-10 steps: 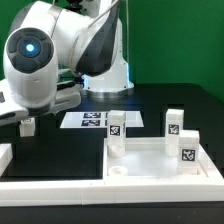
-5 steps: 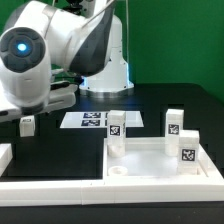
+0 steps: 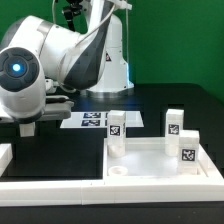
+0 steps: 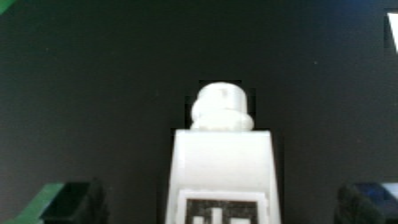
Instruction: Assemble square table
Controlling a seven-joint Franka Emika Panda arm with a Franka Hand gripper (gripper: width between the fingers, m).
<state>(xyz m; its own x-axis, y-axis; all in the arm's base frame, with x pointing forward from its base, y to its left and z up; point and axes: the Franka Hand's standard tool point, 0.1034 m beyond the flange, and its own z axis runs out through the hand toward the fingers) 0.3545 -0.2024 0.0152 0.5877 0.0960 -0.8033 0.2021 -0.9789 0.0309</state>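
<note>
I need to close my gripper on the centred white leg now, because my open fingers reach down on either side of the leg.
The white square tabletop (image 3: 150, 165) lies upside down at the exterior view's right, rim up. Three white tagged legs stand in its corner sockets: one at the back left (image 3: 116, 125), one at the back right (image 3: 174, 122) and one at the front right (image 3: 187, 155). The fourth leg (image 4: 222, 150) lies on the black table with its round peg (image 4: 221, 105) pointing away from the wrist. My gripper (image 3: 28, 126) is low over that leg at the exterior view's left and hides only part of it there. In the wrist view my gripper (image 4: 217, 205) is open, a finger (image 4: 64, 203) wide on each side of the leg.
The marker board (image 3: 88, 120) lies behind the gripper, near the robot base. A long white border rail (image 3: 60, 185) runs along the front, and another piece (image 3: 4, 156) sits at the exterior view's left edge. The big arm body looms over the left half.
The arm has swung lower and to the left. The gripper has come down over the loose leg at the left, which still shows below it.
</note>
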